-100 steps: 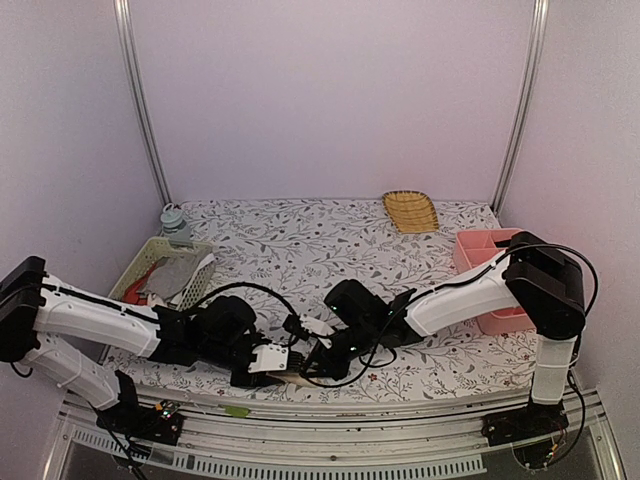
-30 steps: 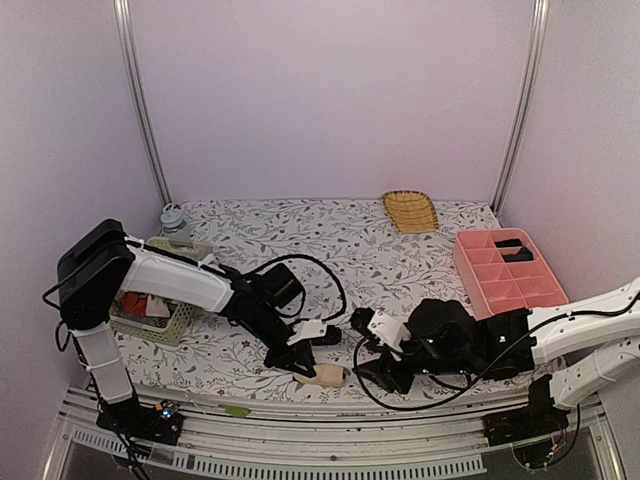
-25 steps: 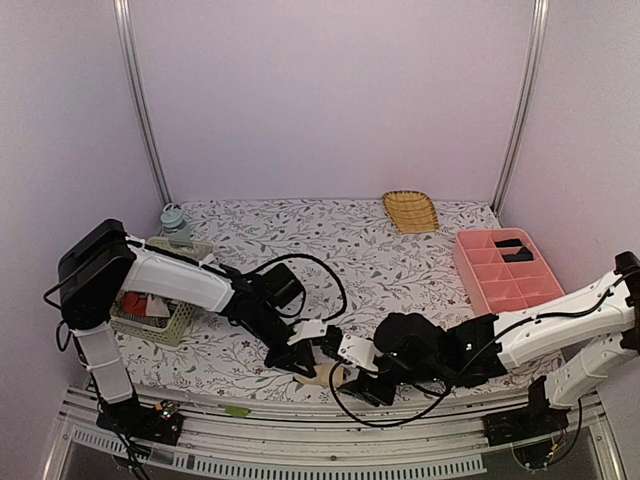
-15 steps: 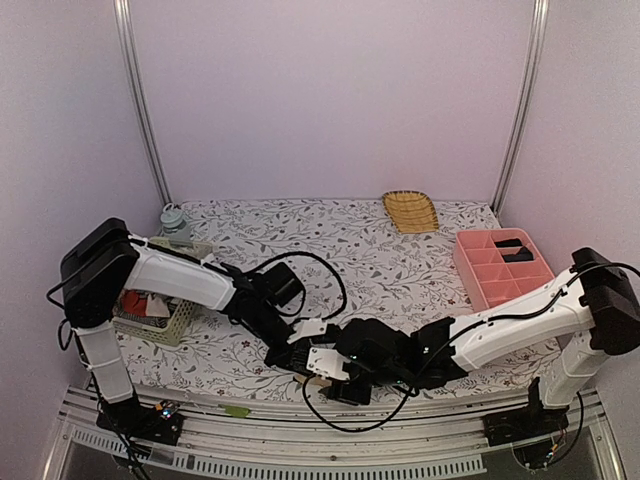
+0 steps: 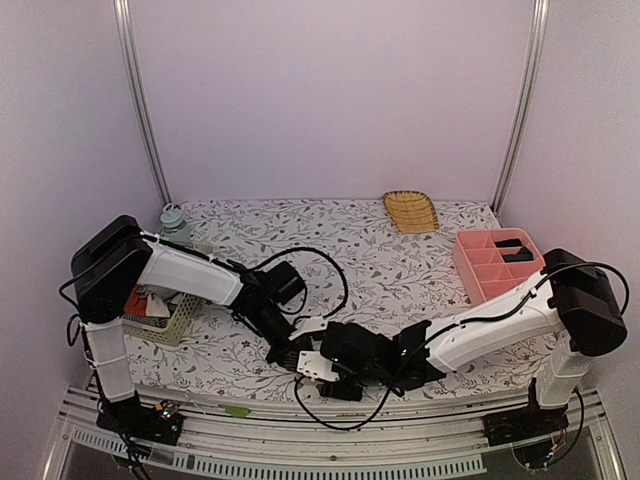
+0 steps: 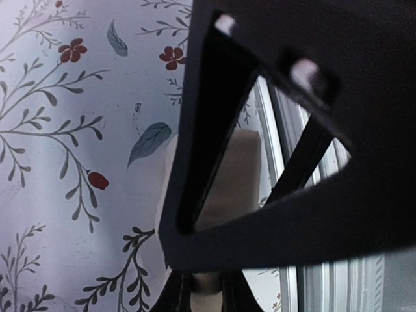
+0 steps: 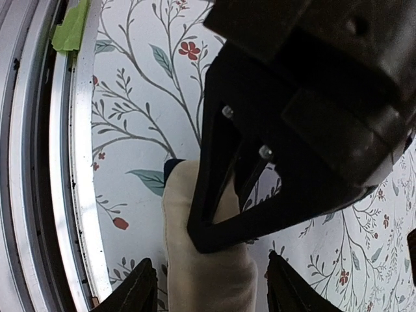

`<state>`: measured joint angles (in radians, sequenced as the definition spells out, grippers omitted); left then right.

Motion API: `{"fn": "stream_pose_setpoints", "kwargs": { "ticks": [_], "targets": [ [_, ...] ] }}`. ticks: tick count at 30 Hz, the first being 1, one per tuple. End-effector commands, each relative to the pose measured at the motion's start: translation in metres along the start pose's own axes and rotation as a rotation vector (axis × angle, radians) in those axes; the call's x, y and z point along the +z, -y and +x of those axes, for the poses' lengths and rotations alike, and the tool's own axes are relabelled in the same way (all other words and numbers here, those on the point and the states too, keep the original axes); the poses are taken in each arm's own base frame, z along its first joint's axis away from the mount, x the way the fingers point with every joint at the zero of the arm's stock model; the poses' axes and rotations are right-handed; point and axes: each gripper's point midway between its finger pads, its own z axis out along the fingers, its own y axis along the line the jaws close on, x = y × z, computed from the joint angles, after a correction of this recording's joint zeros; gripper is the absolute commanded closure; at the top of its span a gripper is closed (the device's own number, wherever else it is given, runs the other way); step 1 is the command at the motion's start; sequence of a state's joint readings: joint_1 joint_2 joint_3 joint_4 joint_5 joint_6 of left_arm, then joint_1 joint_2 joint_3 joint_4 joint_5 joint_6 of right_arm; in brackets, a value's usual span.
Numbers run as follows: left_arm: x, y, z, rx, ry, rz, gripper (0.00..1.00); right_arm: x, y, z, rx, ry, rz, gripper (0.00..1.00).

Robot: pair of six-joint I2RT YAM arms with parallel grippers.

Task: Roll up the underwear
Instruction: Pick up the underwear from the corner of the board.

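Note:
I should grab the underwear across its long sides next with my right gripper. Then it can slot into the pink divided box still rolled.
The underwear (image 7: 195, 273) is a beige roll with a black edge, lying on the flowered cloth by the table's front rail. In the left wrist view the underwear (image 6: 234, 175) shows behind the right gripper's black frame. My left gripper (image 6: 203, 294) is shut on the roll's end, with beige cloth between its fingers. My right gripper (image 7: 211, 289) stands open astride the roll, one finger on each side with a small gap. In the top view the left gripper (image 5: 290, 352) and the right gripper (image 5: 322, 365) meet at the front middle and hide the roll.
A green basket (image 5: 165, 310) with red and grey cloth sits at the left, a small teal jar (image 5: 175, 222) behind it. A pink divided box (image 5: 500, 265) stands at the right, a yellow woven dish (image 5: 410, 212) at the back. The metal front rail (image 7: 65, 162) carries green tape (image 7: 75, 29).
The right arm has swung in from the right side to the roll at the front middle, and its gripper now straddles it. The left gripper has moved and closed on the roll.

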<state>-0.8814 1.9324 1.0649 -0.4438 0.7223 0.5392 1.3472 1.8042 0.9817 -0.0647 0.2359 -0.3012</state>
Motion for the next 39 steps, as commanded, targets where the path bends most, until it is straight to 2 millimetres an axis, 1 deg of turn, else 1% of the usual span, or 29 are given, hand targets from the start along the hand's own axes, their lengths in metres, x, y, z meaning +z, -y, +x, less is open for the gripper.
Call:
{"fn": "stream_pose_setpoints", "kwargs": {
  "ticks": [1,7,10,13,14,17,21,23,24,25,27,29,30,32,33,34,35,36,38,39],
  "targets": [
    [0.025,0.008,0.095,-0.172,-0.308,0.03,0.96,0.008,0.008,0.001,-0.005,-0.025,0.005,0.43],
    [0.029,0.004,0.1,-0.196,-0.326,0.042,0.95,0.021,-0.008,0.012,-0.007,-0.062,-0.075,0.47],
    [0.03,0.003,0.101,-0.203,-0.327,0.051,0.95,0.024,-0.014,0.015,0.001,-0.073,-0.103,0.48],
    [0.029,0.003,0.1,-0.206,-0.322,0.053,0.95,0.026,-0.019,0.021,0.011,-0.09,-0.122,0.49],
    [0.029,0.002,0.1,-0.208,-0.319,0.052,0.95,0.027,-0.02,0.023,0.012,-0.096,-0.124,0.5],
    [0.028,0.002,0.1,-0.209,-0.317,0.051,0.94,0.031,-0.024,0.032,0.021,-0.122,-0.132,0.58],
    [0.025,-0.005,0.099,-0.208,-0.318,0.018,0.93,0.036,-0.038,0.047,0.051,-0.17,-0.191,0.69],
    [0.021,-0.011,0.099,-0.206,-0.324,-0.024,0.91,0.037,-0.047,0.055,0.076,-0.199,-0.235,0.77],
    [0.018,-0.014,0.098,-0.206,-0.324,-0.053,0.87,0.036,-0.051,0.057,0.089,-0.208,-0.256,0.86],
    [0.014,-0.019,0.097,-0.209,-0.322,-0.091,0.82,0.035,-0.054,0.059,0.097,-0.213,-0.27,0.92],
    [0.002,-0.03,0.092,-0.23,-0.298,-0.178,0.73,0.033,-0.059,0.061,0.117,-0.224,-0.296,1.0],
    [-0.019,-0.042,0.084,-0.259,-0.256,-0.276,0.63,0.032,-0.061,0.062,0.126,-0.23,-0.306,1.0],
    [-0.028,-0.049,0.084,-0.271,-0.244,-0.328,0.48,0.031,-0.061,0.061,0.129,-0.23,-0.309,1.0],
    [-0.049,-0.06,0.083,-0.298,-0.213,-0.422,0.32,0.029,-0.061,0.059,0.138,-0.227,-0.311,1.0],
    [-0.061,-0.065,0.081,-0.305,-0.197,-0.472,0.14,0.028,-0.06,0.057,0.144,-0.224,-0.311,1.0],
    [-0.075,-0.07,0.078,-0.311,-0.172,-0.525,0.05,0.027,-0.059,0.055,0.15,-0.221,-0.31,1.0],
    [-0.085,-0.076,0.078,-0.329,-0.159,-0.569,0.04,0.024,-0.056,0.05,0.156,-0.211,-0.304,1.0],
    [-0.099,-0.082,0.075,-0.342,-0.136,-0.623,0.04,0.022,-0.054,0.047,0.166,-0.2,-0.296,1.0],
    [-0.134,-0.094,0.065,-0.357,-0.079,-0.757,0.04,0.015,-0.046,0.036,0.186,-0.168,-0.278,1.0],
    [-0.149,-0.101,0.063,-0.369,-0.064,-0.826,0.04,0.011,-0.04,0.03,0.202,-0.15,-0.265,1.0]
  ]
}}
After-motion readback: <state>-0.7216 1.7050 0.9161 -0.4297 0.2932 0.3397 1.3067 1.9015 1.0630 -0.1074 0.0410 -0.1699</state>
